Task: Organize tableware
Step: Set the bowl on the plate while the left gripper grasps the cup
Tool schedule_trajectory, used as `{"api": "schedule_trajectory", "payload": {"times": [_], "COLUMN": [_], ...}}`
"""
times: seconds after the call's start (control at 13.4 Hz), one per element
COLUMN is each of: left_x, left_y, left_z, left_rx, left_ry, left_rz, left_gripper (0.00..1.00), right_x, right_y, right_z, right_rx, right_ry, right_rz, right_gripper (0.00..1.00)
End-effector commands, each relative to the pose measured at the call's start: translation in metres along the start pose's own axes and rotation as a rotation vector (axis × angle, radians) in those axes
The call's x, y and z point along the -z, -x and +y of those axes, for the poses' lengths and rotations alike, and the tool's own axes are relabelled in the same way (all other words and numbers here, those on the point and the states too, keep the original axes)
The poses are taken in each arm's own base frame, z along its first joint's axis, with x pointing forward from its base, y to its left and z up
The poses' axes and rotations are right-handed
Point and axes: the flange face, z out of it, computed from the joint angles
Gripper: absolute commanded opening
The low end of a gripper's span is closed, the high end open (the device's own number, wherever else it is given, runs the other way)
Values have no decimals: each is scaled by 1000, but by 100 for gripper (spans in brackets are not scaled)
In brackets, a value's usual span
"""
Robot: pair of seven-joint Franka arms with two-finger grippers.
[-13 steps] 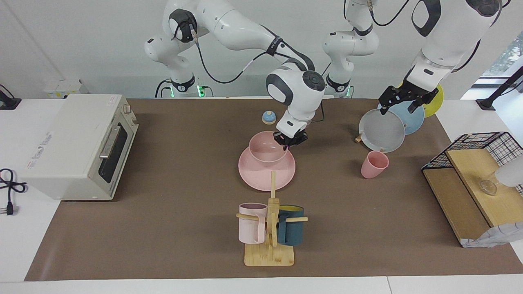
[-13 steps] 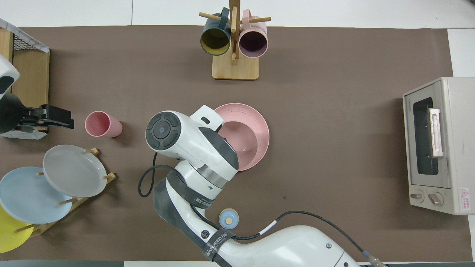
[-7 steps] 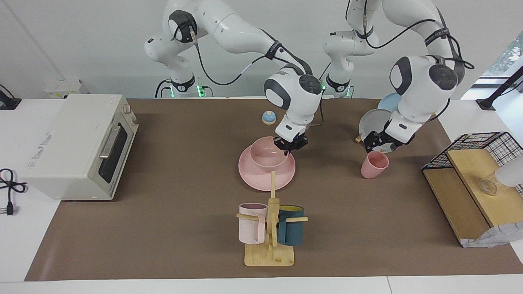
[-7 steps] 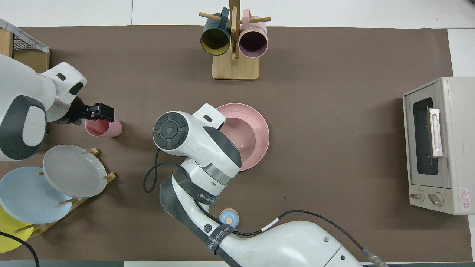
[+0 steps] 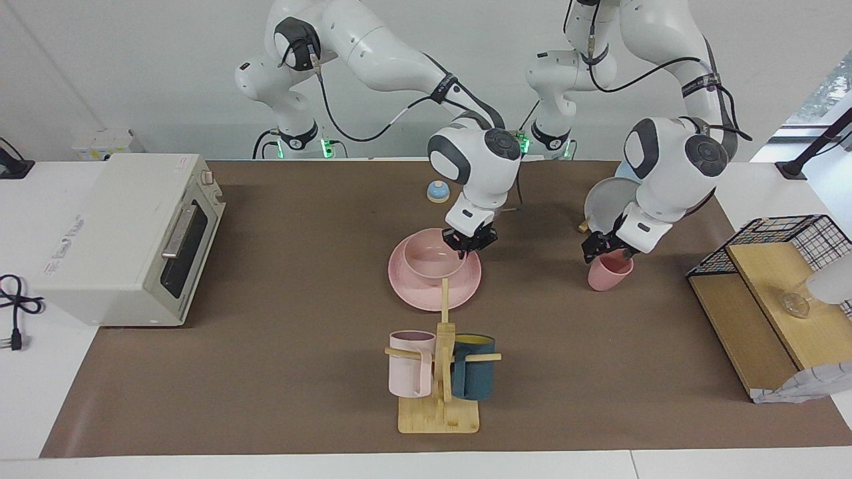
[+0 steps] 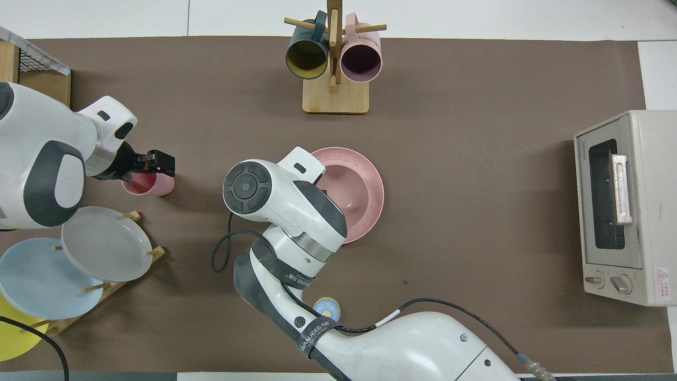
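I will organize the tableware, so next I will pinch the pink cup [image 5: 607,274] by its rim with my left gripper.
The pink plate [image 5: 409,287] lies mid-table, with the pink bowl [image 5: 429,258] on it; both also show in the overhead view, the plate [image 6: 374,182] and the bowl [image 6: 346,188]. My right gripper [image 5: 470,243] is shut on the bowl's rim on the side toward the left arm's end; in the overhead view its own wrist hides it. The pink cup [image 5: 607,274] stands upright toward the left arm's end, beside the plate rack. My left gripper [image 5: 604,247] is down at the cup's rim [image 6: 148,185], fingers apart, and partly covers its mouth.
A mug tree [image 5: 439,392] with a pale pink and a teal mug stands farther out than the plate. A rack with grey [image 6: 103,243], blue and yellow plates is near the left arm. A toaster oven [image 5: 126,233], a wooden shelf with a wire basket [image 5: 765,279] and a small blue bell [image 5: 437,191] are also here.
My right gripper has lowered the bowl onto the plate. My left arm has come from higher up down to the pink cup.
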Motion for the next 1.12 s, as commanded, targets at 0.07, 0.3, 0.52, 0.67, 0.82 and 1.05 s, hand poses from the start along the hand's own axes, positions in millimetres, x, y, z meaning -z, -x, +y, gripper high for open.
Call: {"api": "schedule_trajectory", "payload": {"times": [0.07,0.3,0.52,0.67,0.82,1.05], "left_x": [-8,-16,-22,-19,-18,2], "left_y": [11,17,23,21,19,10], "left_z": [-3,-5,-5,-6,-7,-1], "left_rx": [21,23,22,5,-18,-25], "left_ry": [26,24,23,24,22,22], "left_rz": [23,24,40,43,47,29], "left_gripper": [99,86,12,0,0,0], "right_x": [3,25,57,81,99,130], "right_y": [-7,-18,-37,-41,-43,-42], "right_z": [13,25,73,116,167,269], "right_rx": [-20,-38,-77,-114,-117,-63], "right_ry": [-10,-4,-1,19,53,50], "right_rz": [11,11,0,-29,-88,-132], "right_gripper": [42,47,59,70,80,95]}}
